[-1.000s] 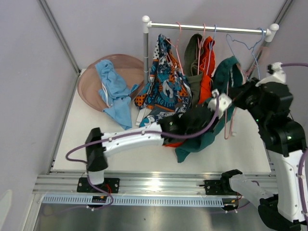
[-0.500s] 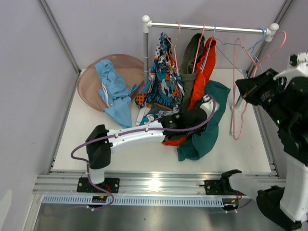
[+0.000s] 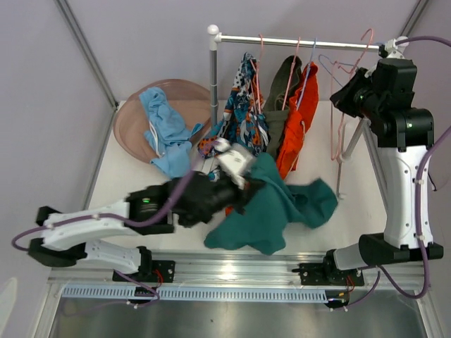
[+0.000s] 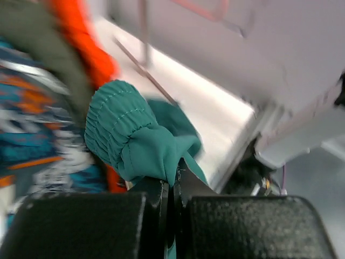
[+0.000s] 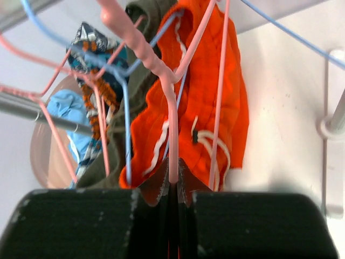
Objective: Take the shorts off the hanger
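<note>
The empty pink hanger's tilted hook is above the bar (image 3: 303,41), so my right gripper keeps holding the hanger for now. It should lower about 8 cm and move about 5 cm outward first, then let go of the hanger.
My left gripper (image 3: 236,184) is shut on the dark teal shorts (image 3: 271,211), which hang off it over the table's front; in the left wrist view (image 4: 137,143) their waistband bunches above the jaws. My right gripper (image 3: 350,95) is shut on an empty pink hanger (image 3: 343,105) and holds it up by the rail's right end; the hanger (image 5: 171,135) runs between the jaws. The printed shorts (image 3: 243,120), olive green shorts (image 3: 280,95) and orange shorts (image 3: 299,116) hang on the rail (image 3: 303,41). The light blue shorts (image 3: 163,130) lie in the basin.
A pink basin (image 3: 130,116) sits at the back left. The rail's grey posts (image 3: 213,77) stand on the table. A blue hanger (image 3: 325,63) hangs empty on the rail.
My left gripper has pulled the dark teal shorts left and toward the front, off the hanger. My right gripper has lifted the pink hanger up toward the rail's right end.
</note>
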Tool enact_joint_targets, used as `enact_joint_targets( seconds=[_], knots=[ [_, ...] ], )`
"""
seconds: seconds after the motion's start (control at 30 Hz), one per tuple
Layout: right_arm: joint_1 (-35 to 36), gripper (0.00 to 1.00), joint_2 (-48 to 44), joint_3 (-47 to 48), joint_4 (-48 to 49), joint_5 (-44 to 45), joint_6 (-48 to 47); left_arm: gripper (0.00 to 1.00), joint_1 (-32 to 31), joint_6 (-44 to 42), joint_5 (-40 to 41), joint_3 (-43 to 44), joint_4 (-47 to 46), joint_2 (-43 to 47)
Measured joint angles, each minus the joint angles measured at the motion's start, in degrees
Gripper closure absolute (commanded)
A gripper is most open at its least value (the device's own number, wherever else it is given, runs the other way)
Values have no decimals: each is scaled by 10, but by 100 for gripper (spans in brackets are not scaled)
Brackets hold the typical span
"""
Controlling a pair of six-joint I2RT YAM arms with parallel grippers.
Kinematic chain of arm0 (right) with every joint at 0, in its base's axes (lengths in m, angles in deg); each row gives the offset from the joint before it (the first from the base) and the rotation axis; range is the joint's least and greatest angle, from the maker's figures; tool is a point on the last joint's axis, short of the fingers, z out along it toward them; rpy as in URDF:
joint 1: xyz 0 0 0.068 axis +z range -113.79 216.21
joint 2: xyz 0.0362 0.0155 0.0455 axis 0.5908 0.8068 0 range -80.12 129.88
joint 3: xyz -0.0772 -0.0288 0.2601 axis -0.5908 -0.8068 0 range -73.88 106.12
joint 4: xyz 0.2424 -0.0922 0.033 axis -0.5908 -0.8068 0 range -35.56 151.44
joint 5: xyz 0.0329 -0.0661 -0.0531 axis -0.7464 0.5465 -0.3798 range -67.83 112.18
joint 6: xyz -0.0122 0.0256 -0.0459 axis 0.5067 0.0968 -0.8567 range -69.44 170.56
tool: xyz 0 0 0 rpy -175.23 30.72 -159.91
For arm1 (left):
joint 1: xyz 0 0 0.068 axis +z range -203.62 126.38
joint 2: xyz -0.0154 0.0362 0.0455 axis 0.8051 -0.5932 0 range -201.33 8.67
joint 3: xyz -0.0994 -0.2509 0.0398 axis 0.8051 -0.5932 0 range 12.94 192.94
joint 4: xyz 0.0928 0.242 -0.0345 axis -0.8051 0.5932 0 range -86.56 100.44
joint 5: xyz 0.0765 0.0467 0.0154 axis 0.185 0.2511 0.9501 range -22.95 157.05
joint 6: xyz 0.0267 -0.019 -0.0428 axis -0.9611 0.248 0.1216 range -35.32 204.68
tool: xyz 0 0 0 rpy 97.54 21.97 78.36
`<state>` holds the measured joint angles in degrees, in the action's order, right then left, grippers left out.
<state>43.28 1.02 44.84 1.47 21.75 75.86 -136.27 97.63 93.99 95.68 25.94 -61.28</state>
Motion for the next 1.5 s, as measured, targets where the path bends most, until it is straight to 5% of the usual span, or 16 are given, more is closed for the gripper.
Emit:
enact_joint_targets(
  seconds=[0.23,0.43,0.87,0.9,0.93,1.03,1.1,1.2,1.27,1.3,1.4,1.5],
  knots=[
    [-24,100,89,94,28,-15,-22,100,138,-26,44,9,57,115],
    [-41,100,141,106,53,-24,-31,100,240,-77,37,60,108,87],
    [-46,99,40,-153,159,-41,-25,100,554,-151,-45,523,132,-158],
    [-46,92,28,-166,161,-42,-24,100,576,-151,-48,530,119,-167],
    [-46,68,14,-179,163,-44,-23,100,595,-152,-48,530,103,-172],
    [-46,21,-26,-224,169,-52,-12,100,637,-170,-46,540,56,-214],
    [-46,4,-48,-252,170,-56,-12,100,657,-180,-46,558,17,-260],
    [-46,1,-70,-283,169,-57,-16,98,688,-172,-47,539,-19,-322],
    [-46,1,-82,-299,164,-57,-16,88,707,-164,-47,501,-25,-354],
    [-46,1,-86,-302,158,-57,-16,55,714,-161,-46,478,-27,-369],
    [-46,1,-99,-303,144,-57,-16,1,723,-155,-42,419,-22,-407],
    [-46,1,-115,-289,122,-54,-16,1,723,-132,-30,389,6,-438]
  ],
)
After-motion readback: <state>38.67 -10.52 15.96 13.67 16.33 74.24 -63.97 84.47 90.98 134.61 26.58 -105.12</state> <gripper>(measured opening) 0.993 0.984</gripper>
